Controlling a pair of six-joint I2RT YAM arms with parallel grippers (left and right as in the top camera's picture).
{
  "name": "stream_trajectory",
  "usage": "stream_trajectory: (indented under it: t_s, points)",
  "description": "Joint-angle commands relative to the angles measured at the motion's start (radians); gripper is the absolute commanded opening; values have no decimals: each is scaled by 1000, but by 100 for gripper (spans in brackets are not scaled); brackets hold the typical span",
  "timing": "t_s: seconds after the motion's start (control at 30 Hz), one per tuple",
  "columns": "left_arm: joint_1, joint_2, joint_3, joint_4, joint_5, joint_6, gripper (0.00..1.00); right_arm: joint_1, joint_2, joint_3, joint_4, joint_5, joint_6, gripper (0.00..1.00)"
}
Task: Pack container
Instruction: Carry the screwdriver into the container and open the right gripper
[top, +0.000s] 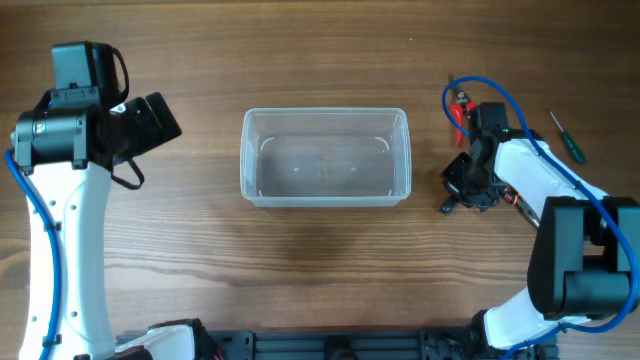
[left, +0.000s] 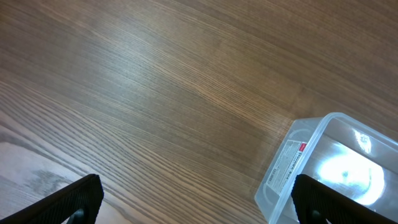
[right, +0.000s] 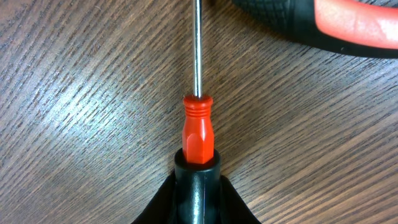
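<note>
My right gripper would bring the screwdriver up if I lifted it now, because its fingers are closed around the screwdriver's black handle just behind the red collar (right: 198, 130).
The container (top: 325, 195) is a clear plastic tub standing empty at the table's middle; its corner also shows in the left wrist view (left: 292, 168). My left gripper (left: 199, 202) is open and empty, held above bare wood to the left of the tub, and it shows in the overhead view (top: 150, 118). My right gripper (right: 198, 208) is shut on the black handle of a screwdriver with a red collar (right: 198, 130), low over the table. Its steel shaft points away from the fingers. In the overhead view the right gripper (top: 466, 185) is right of the tub.
Red-handled pliers (right: 348, 22) lie just beyond the screwdriver's shaft and show at the back right in the overhead view (top: 459, 108). A green-handled screwdriver (top: 568, 140) lies at the far right. A blue cable loops over the right arm.
</note>
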Motion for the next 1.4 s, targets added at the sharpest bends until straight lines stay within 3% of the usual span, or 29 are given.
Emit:
stream_trajectory:
  t_s: [0.0,0.23,0.4,0.63,0.77,0.87,0.97,1.13,1.37]
  points:
    - [5,6,-2,0,10,-18,100,3,55,-41,8,-39,11,5]
    - [5,6,-2,0,10,-18,100,3,55,-41,13,-39,11,4]
    - [5,6,-2,0,10,-17,100,7,53,-4,44,-39,-123,4]
    - [5,6,-2,0,10,-17,100,27,-53,200,-47,-14,-310,4]
    - [5,6,-2,0,10,-17,100,118,-144,319,-68,-28,-553,4]
    - [5,6,-2,0,10,-18,100,274,-190,386,-85,-163,-979,4]
    - [5,6,-2,-1,10,-18,100,466,-196,389,-117,-168,-1314,4]
    - [5,6,-2,-10,10,-18,100,618,-136,343,-137,-294,-1852,4]
    - [5,6,-2,-12,10,-17,100,624,90,330,-35,-315,-1860,5]
